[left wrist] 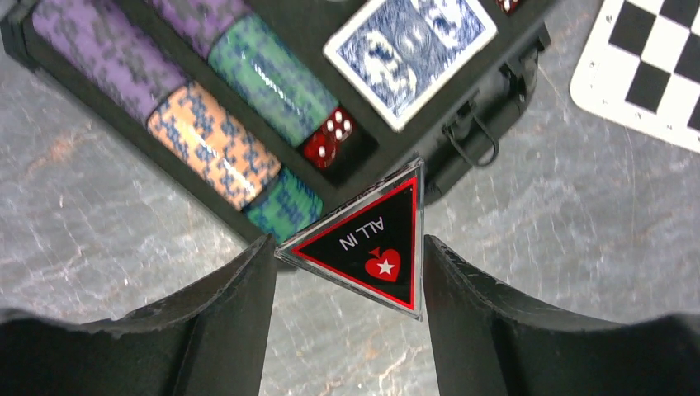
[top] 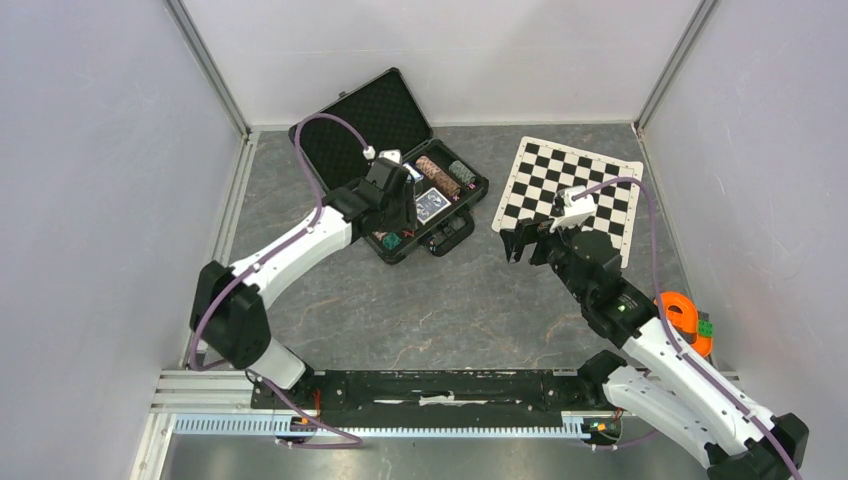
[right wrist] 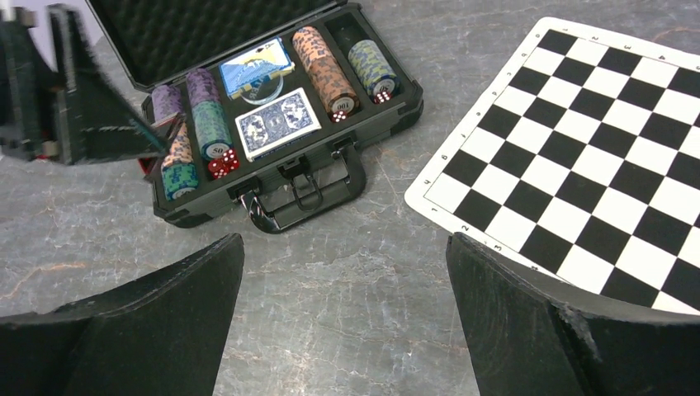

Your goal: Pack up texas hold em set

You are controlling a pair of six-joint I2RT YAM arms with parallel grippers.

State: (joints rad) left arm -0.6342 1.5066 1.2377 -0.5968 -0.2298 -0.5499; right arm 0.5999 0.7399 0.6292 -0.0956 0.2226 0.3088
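Note:
The plaque (left wrist: 371,247) hangs over the briefcase's near rim (left wrist: 350,187). My left gripper needs to move it inside toward the blue-backed deck before I open the gripper.
The black briefcase (top: 471,187) lies open at the back, its foam lid (top: 365,115) raised. It holds striped chip stacks (right wrist: 326,70), blue-backed card decks (right wrist: 278,122) and red dice (right wrist: 221,163). My left gripper (left wrist: 347,264) is shut on a black-and-red triangular "ALL IN" plaque (left wrist: 371,243). It holds the plaque just over the case's near-left corner, next to chip stacks (left wrist: 210,140) and a red die (left wrist: 328,138). My right gripper (right wrist: 347,272) is open and empty above bare table, between the case handle (right wrist: 309,198) and the chess mat.
The checkered chess mat (top: 575,185) lies flat to the right of the case. An orange plastic object (top: 683,318) sits by the right wall, beside my right arm. Grey walls close in the table on three sides.

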